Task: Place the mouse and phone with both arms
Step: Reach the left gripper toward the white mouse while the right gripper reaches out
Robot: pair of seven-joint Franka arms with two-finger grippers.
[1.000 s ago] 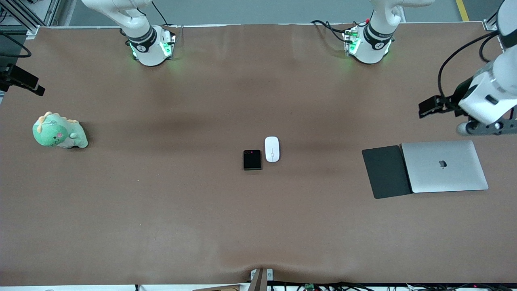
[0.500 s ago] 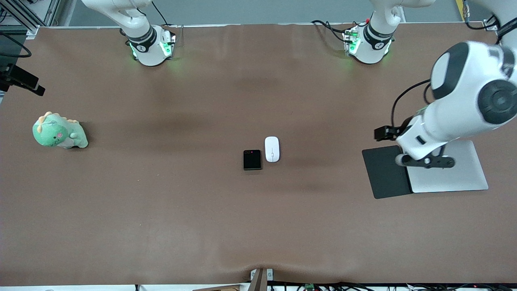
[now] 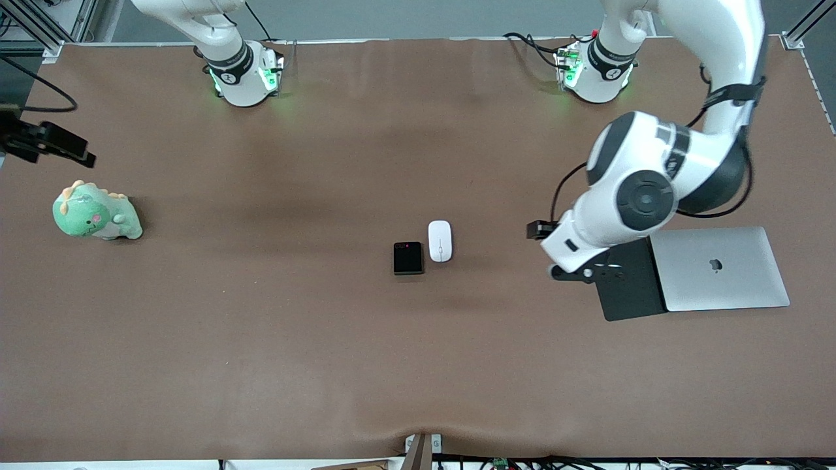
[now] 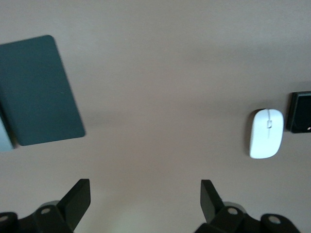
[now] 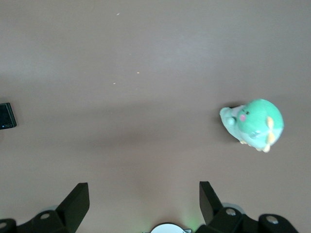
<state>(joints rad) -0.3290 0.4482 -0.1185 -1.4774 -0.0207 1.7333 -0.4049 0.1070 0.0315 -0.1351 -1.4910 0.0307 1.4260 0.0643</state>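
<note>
The left gripper grips the white mouse by its long sides next, to place it on the dark-grey mouse pad.
The white oval mouse lies in the middle of the table. The black phone lies right beside it, on the side toward the right arm's end. Both also show in the left wrist view, the mouse and the phone. My left gripper is open and empty, up in the air. In the front view it is over the mouse pad's edge that faces the mouse. My right gripper is open and empty, high over the table near the plush dinosaur. The right wrist view catches the phone at its border.
A dark-grey mouse pad and a closed silver laptop lie side by side toward the left arm's end. A green plush dinosaur sits toward the right arm's end. The two arm bases stand along the table's edge farthest from the front camera.
My left arm has swung from over the laptop's corner toward the table's middle and is now over the mouse pad's edge. The right hand has shifted slightly. Mouse and phone have not moved.
</note>
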